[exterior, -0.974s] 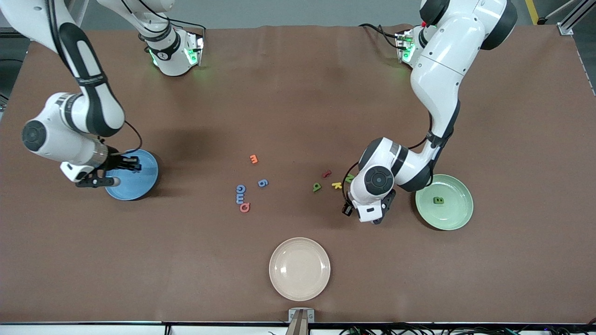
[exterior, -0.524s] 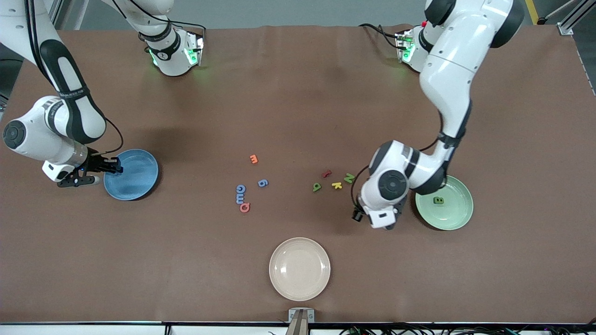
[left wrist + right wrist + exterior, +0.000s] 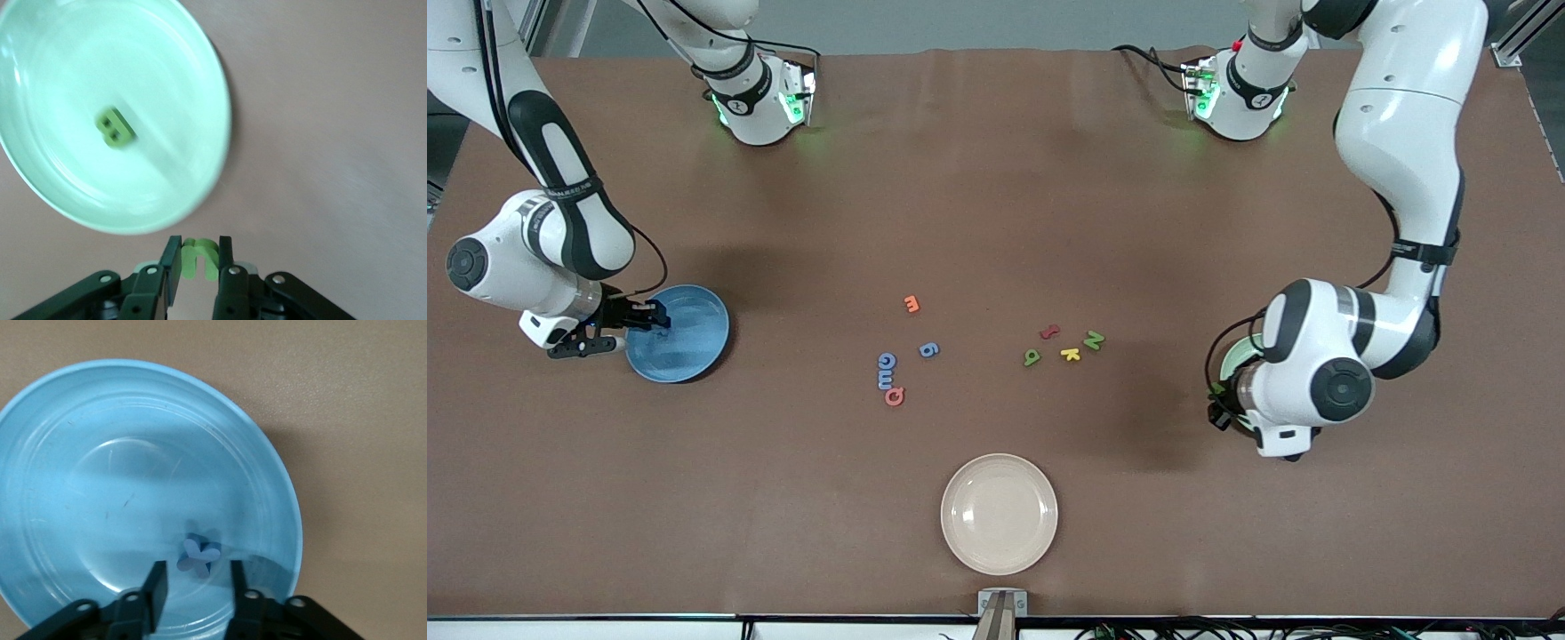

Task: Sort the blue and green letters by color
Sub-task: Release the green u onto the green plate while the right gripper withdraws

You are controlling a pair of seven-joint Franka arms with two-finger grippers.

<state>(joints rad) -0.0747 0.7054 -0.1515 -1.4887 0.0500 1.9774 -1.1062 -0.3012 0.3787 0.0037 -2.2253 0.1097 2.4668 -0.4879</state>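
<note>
The green letter hangs short of the green plate's rim, so my left gripper should keep hold of the letter until it has moved about 8 cm across, over the plate, and about 3 cm down. Only then is it time to let go.
My left gripper (image 3: 199, 259) is shut on a small green letter (image 3: 198, 261), up in the air over the table just off the rim of the green plate (image 3: 157, 60). A green B (image 3: 115, 128) lies in that plate. My right gripper (image 3: 197, 585) stands open low over the blue plate (image 3: 100, 420), and a blue letter (image 3: 199, 557) lies loose in the plate by its fingertips. On the table's middle lie several more: three blue letters (image 3: 929, 349) (image 3: 887, 360) (image 3: 887, 380) and two green letters (image 3: 1094, 340) (image 3: 1032, 357).
Orange (image 3: 911, 304), pink (image 3: 894, 396), red (image 3: 1050, 332) and yellow (image 3: 1071, 354) letters lie among them. A cream plate (image 3: 1000, 513) sits nearest the front camera. The left arm's wrist covers most of the green plate (image 3: 1230, 356) in the front view.
The left arm has swung from the letters toward the green plate with the green letter in its jaws. The right gripper has opened and the blue letter now lies in the blue plate.
</note>
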